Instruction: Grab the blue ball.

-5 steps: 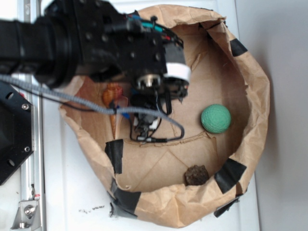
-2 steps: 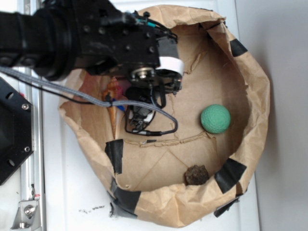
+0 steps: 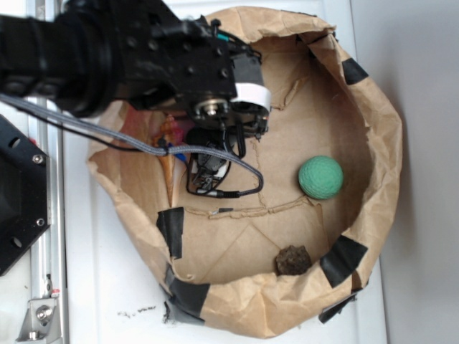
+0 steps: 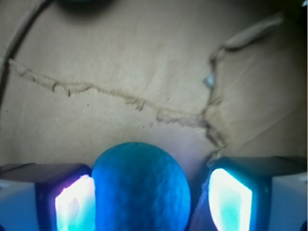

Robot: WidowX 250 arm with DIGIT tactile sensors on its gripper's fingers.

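Note:
The blue ball (image 4: 140, 187) is on the brown paper floor, and my gripper needs to grab it by its opposite rounded sides next.
In the wrist view the blue ball (image 4: 140, 187), teal and slightly rough, lies on the brown paper floor between my two lit fingers. The left finger pad (image 4: 72, 204) touches its side. A dark gap separates the ball from the right pad (image 4: 230, 199). My gripper (image 4: 151, 192) is open around the ball. In the exterior view the black arm and gripper (image 3: 206, 170) hang over the left part of the paper bowl (image 3: 376, 136), and the ball is hidden beneath them.
A green ball (image 3: 320, 177) rests right of the gripper inside the bowl. A brown lump (image 3: 292, 260) lies near the front wall. An orange object (image 3: 168, 132) sits by the left wall under the arm. Black tape patches (image 3: 343, 259) mark the rim.
The arm and gripper have shifted a little up and to the left in the exterior view. The green ball and brown lump have stayed put.

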